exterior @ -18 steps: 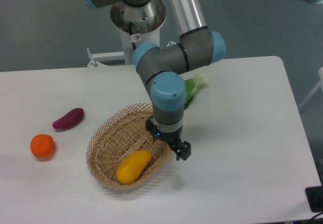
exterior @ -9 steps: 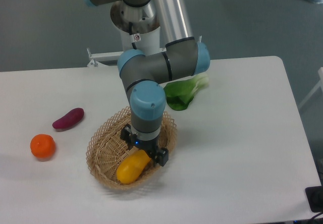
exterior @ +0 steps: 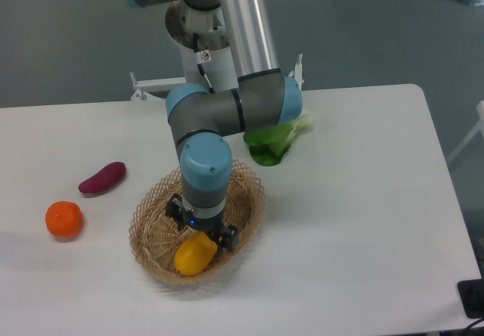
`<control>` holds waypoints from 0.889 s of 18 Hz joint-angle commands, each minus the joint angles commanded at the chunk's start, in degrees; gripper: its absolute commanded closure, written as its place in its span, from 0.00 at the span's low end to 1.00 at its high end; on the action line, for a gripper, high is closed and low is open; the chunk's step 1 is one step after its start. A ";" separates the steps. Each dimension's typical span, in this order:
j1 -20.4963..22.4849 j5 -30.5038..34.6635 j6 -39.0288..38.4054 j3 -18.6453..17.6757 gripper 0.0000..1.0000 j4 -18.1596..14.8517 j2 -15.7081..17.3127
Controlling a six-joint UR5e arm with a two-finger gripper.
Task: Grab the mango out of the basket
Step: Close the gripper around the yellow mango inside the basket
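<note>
My gripper grabs the mango [exterior: 193,256] by its rounded sides next, to lift it up out of the woven basket [exterior: 148,213].
The yellow-orange mango [exterior: 193,256] lies in the front part of the light tan woven basket [exterior: 148,213] on the white table. My gripper [exterior: 203,235] hangs straight down over the mango's upper end, with its wrist hiding that end. Its dark fingers stand spread on either side of the fruit, so it looks open. I cannot tell whether the fingers touch the mango.
An orange tangerine [exterior: 63,219] and a purple sweet potato [exterior: 103,178] lie on the table left of the basket. A green leafy vegetable [exterior: 278,141] lies behind the basket, partly under the arm's elbow.
The arm swung left from the basket's right rim to over the mango and came down. More of the mango is now hidden under the wrist. The mango and basket stayed put.
</note>
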 joint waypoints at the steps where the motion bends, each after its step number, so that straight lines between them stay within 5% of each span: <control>1: 0.00 0.00 0.00 0.09 0.00 0.17 -0.26; 12: -0.35 0.09 0.26 0.53 0.00 4.48 -2.90; 16: -0.35 -0.09 0.61 0.26 0.66 4.48 -2.55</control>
